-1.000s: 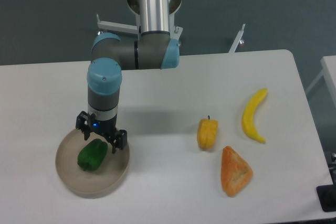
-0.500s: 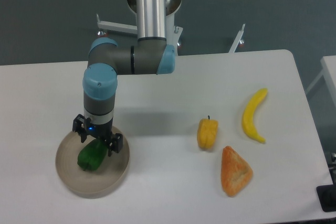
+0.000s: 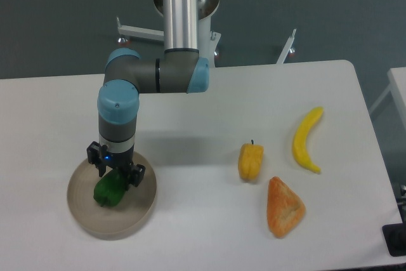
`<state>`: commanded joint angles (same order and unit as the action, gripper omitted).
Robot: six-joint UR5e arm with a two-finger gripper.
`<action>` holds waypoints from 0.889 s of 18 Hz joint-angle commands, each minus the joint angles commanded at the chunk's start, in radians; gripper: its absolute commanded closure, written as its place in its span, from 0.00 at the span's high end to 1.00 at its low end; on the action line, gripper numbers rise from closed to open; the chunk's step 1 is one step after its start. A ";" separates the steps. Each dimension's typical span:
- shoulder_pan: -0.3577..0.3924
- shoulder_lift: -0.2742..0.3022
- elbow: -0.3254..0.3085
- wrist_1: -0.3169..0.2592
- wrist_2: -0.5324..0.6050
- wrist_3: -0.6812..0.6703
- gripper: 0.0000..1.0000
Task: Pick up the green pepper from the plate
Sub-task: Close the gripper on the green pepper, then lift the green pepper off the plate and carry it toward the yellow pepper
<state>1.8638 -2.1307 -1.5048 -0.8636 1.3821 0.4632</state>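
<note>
The gripper will pick up the green pepper from the plate [image 3: 130, 216] next, and it will grab the pepper by its upper part [image 3: 118, 182] for that.
The green pepper [image 3: 109, 190] lies on the round beige-grey plate [image 3: 130, 216] at the front left of the table. My gripper [image 3: 115, 172] points straight down over the pepper. Its two dark fingers stand open on either side of the pepper's upper right part, low over the plate. The wrist hides the far end of the pepper. I cannot tell whether the fingers touch it.
A yellow pepper [image 3: 250, 160] with a dark stem sits mid-table to the right. An orange wedge-shaped piece [image 3: 283, 207] lies in front of it. A banana [image 3: 306, 139] lies further right. The table's right edge is beyond the banana.
My gripper has moved a little left and down, from the pepper's right side to straddling it. The pepper and plate have not moved.
</note>
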 joint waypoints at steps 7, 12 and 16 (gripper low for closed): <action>0.000 0.009 0.024 -0.003 0.000 -0.003 0.36; 0.047 0.021 0.069 -0.014 0.006 0.024 0.36; 0.150 0.044 0.072 -0.029 0.066 0.181 0.36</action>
<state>2.0139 -2.0863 -1.4327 -0.8927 1.4480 0.6439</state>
